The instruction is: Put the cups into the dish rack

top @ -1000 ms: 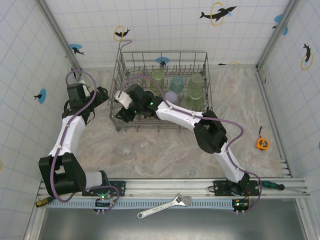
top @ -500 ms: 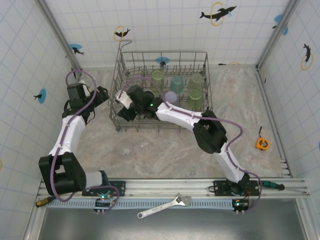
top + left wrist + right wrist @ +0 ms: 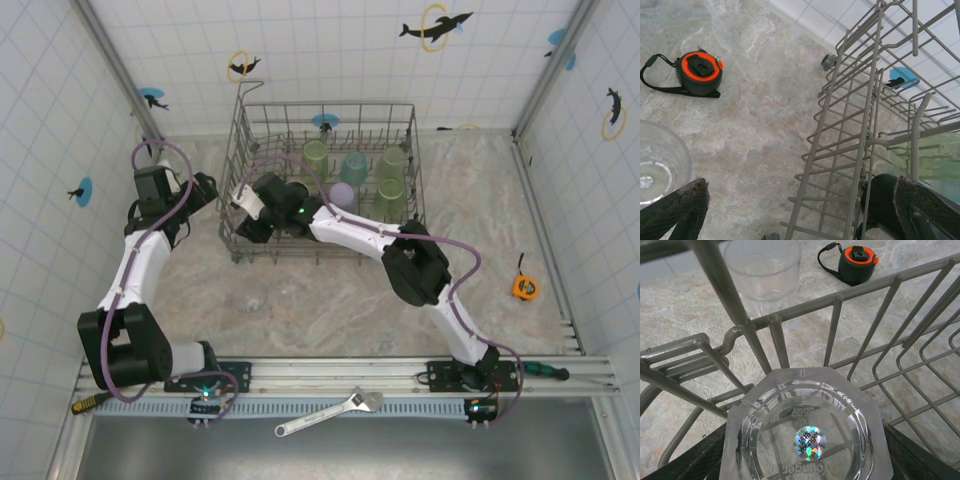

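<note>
The clear cup sits with its base toward me, low inside the rack's wire sides and over the rack's wires. It is now time for my right gripper to open.
The grey wire dish rack point(image 3: 238, 130) stands at the back middle of the table. In its right half sit green point(image 3: 315, 152), teal point(image 3: 353, 165) and lavender point(image 3: 342, 193) cups. My right gripper point(image 3: 252, 213) reaches into the rack's left front part. In the right wrist view it point(image 3: 805, 462) is shut on a clear cup point(image 3: 805, 435), held base toward the camera over the rack wires point(image 3: 860, 330). My left gripper point(image 3: 205, 190) hangs open just left of the rack, and in its own view it point(image 3: 800, 220) is empty beside the rack's wall point(image 3: 860, 130). A clear cup point(image 3: 660, 160) stands on the table near its left finger.
Another clear cup point(image 3: 762, 270) stands on the table outside the rack point(image 3: 250, 296). An orange-and-black tape measure point(image 3: 523, 287) lies at the right, and another, seen from both wrists point(image 3: 699, 72) point(image 3: 856, 262), lies left of the rack. A wrench point(image 3: 330, 412) and a screwdriver point(image 3: 545, 370) lie by the front rail.
My right arm has shifted slightly downward, carrying the clear cup within the rack. The left arm has not moved.
</note>
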You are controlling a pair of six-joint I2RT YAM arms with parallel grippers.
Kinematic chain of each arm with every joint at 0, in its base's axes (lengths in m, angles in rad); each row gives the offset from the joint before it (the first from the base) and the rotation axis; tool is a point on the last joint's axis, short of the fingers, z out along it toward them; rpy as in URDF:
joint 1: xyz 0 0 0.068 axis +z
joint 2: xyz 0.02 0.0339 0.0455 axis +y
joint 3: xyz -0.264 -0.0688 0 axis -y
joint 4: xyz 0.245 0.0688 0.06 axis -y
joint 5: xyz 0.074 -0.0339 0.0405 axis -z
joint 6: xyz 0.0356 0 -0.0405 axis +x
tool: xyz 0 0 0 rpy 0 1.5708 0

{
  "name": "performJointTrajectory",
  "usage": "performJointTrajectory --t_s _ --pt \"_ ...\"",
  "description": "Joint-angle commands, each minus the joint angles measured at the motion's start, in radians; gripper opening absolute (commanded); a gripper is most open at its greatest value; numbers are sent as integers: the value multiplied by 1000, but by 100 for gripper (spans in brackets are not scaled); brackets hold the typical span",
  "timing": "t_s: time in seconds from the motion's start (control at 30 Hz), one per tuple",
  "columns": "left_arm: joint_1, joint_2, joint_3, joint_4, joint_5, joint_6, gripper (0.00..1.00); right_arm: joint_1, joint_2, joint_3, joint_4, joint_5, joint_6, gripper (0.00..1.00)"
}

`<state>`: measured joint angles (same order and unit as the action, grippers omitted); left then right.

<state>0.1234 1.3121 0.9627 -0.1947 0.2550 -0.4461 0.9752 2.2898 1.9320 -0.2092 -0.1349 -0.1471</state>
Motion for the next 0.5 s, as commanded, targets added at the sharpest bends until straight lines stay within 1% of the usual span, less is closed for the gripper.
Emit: performJointTrajectory --t_s 0.0,0.13,0.2,0.37,0.47 --pt "-3 19 -12 -15 29 4 97 19 59 28 -85 -42 -8 46" --pt "-4 21 -12 -15 30 4 97 19 55 31 -96 -42 -4 62" --pt "-4 21 -12 -15 30 3 98 18 48 32 -95 -42 3 73" --pt "-4 27 -12 -15 36 2 98 18 22 39 -74 -36 28 85" --pt "-4 30 -10 -15 37 1 98 19 7 46 -60 -36 47 90"
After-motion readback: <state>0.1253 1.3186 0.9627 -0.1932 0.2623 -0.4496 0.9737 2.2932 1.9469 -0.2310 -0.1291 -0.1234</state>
